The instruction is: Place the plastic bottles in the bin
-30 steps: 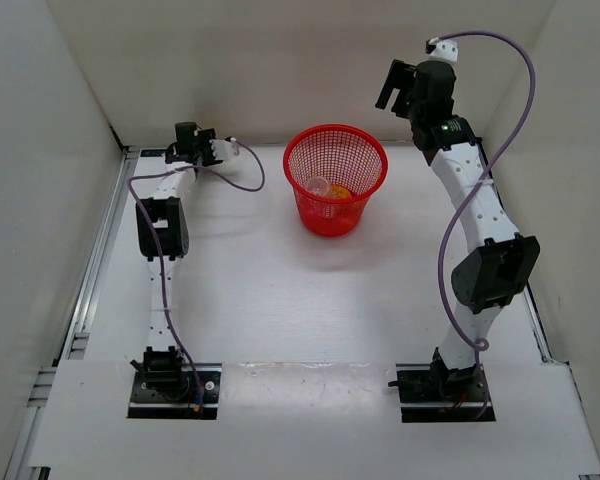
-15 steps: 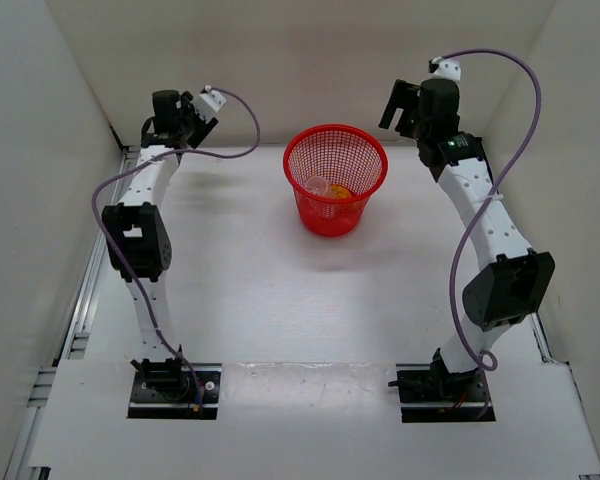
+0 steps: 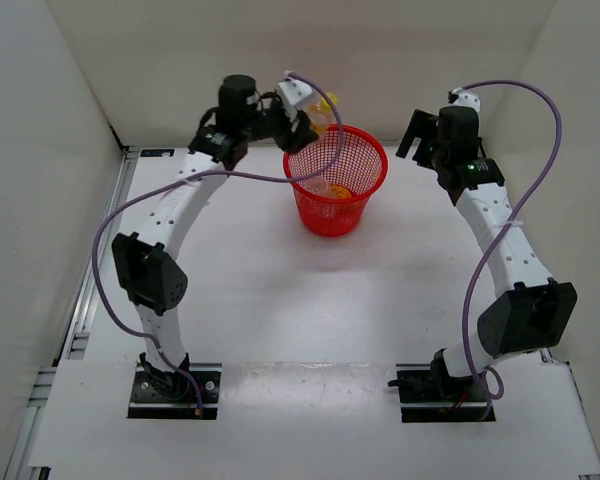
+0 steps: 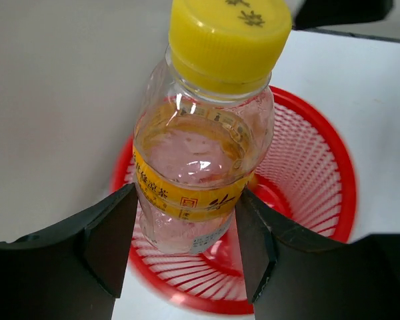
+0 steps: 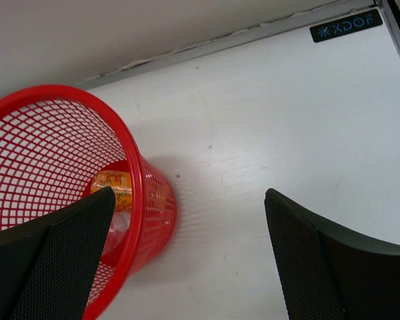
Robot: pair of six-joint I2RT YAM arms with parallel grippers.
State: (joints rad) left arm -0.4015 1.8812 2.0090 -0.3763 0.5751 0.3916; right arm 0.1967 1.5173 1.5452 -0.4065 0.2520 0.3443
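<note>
The clear bottle is above the bin's back rim. I should lower it about 8 cm and move it about 4 cm to the right, toward the open middle of the bin, before my left gripper lets it go.
My left gripper (image 3: 305, 118) is shut on a clear bottle (image 3: 323, 104) with a yellow cap and a yellow label. It holds the bottle upright over the back-left rim of the red mesh bin (image 3: 332, 216). In the left wrist view the bottle (image 4: 200, 153) sits between my fingers (image 4: 113, 233), with the bin (image 4: 300, 160) below it. Two bottles lie in the bin: an orange one (image 3: 341, 190) and a clear one (image 3: 318, 185). My right gripper (image 3: 420, 135) is open and empty, raised to the right of the bin. Its view shows the bin (image 5: 135, 193) and the orange bottle (image 5: 110, 183).
White walls close in the table at the back and on both sides. A metal rail (image 3: 100, 250) runs along the left edge. Purple cables loop off both arms. A blue label (image 5: 345, 27) is stuck at the back right edge.
My left arm has swung from the back left corner rightward, to above the bin's rim, carrying the bottle. My right arm has drawn a little to the right, away from the bin.
</note>
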